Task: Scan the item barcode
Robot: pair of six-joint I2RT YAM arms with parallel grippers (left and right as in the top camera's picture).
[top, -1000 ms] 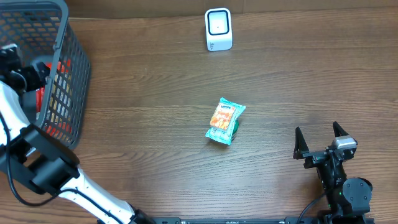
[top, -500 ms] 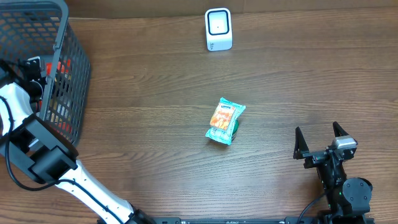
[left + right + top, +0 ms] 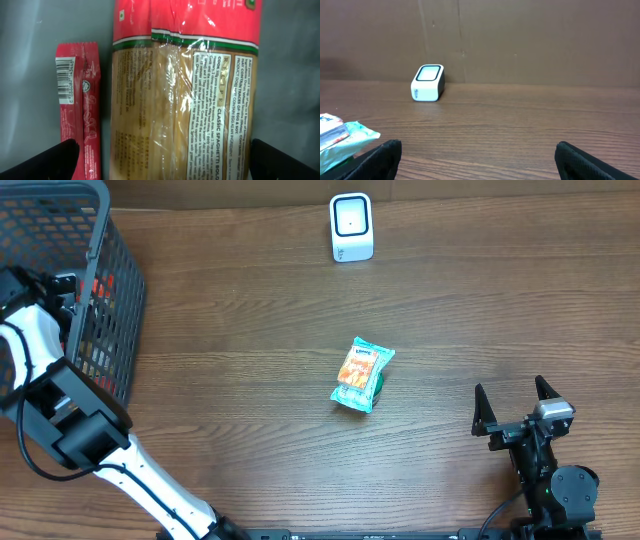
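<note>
Next, my left gripper grabs the spaghetti pack (image 3: 190, 95) by the sides of its clear body (image 3: 175, 135), which lies between my open fingers.
My left gripper (image 3: 162, 161) hangs open inside the basket (image 3: 122, 250), above a spaghetti pack (image 3: 190, 95) with a red top and a clear body. The pack lies between the two fingertips, untouched. A slim red sachet (image 3: 80, 105) with a white barcode label (image 3: 66, 80) lies beside the pack's left side. In the overhead view the left gripper (image 3: 70, 283) shows through the basket's open top. A green snack packet (image 3: 362, 374) lies mid-table, its corner also in the right wrist view (image 3: 342, 137). The white scanner (image 3: 351, 227) stands at the back. My right gripper (image 3: 510, 394) rests open and empty at the front right.
The dark plastic basket fills the far left corner, with red items inside it. The scanner (image 3: 427, 83) stands against the back wall in the right wrist view. Bare wooden tabletop (image 3: 250, 310) lies between the basket, the packet and the scanner.
My left wrist has shifted a little to the right and farther back, deeper over the basket. The right arm and the green packet have not moved.
</note>
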